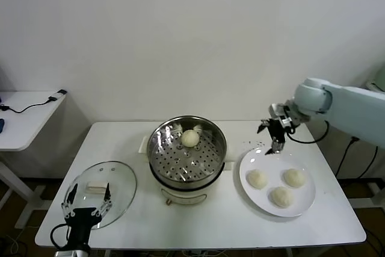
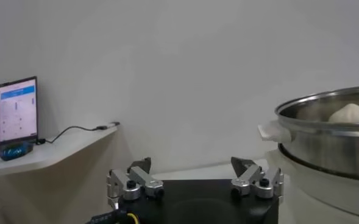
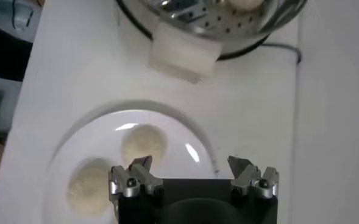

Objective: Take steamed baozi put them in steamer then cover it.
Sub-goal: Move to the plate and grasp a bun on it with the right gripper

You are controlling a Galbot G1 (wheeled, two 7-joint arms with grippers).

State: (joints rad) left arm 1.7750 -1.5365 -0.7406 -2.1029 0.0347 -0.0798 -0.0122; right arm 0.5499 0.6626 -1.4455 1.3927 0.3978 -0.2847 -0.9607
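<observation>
I will next grab a baozi from the plate (image 1: pixel 274 162) by its rounded sides with my right gripper. It will join the one already in the steamer (image 1: pixel 187 156), but it's too early for covering until the other two are in.
The steamer (image 1: pixel 187 156) stands mid-table with one baozi (image 1: pixel 190 138) on its perforated bottom. Three more baozi (image 1: pixel 257 178) (image 1: pixel 294 177) (image 1: pixel 281 196) lie on a white plate (image 1: pixel 274 162) to its right. My right gripper (image 1: pixel 274 136) hovers open over the plate's far-left rim with nothing in it. In the right wrist view the right gripper (image 3: pixel 189 161) is just short of one baozi (image 3: pixel 143 143). The cover (image 1: pixel 117 179) lies flat at the front left. My left gripper (image 1: pixel 89 204) is open and empty above the cover's near edge. From the left wrist, the steamer (image 2: pixel 331 143) appears beside the left gripper (image 2: pixel 191 163).
A small side table (image 1: pixel 27 115) with a cable stands to the left, off the work table. The steamer's cream handle (image 3: pixel 182 52) juts toward the plate. The table's front edge (image 1: pixel 198 246) runs just behind my left gripper.
</observation>
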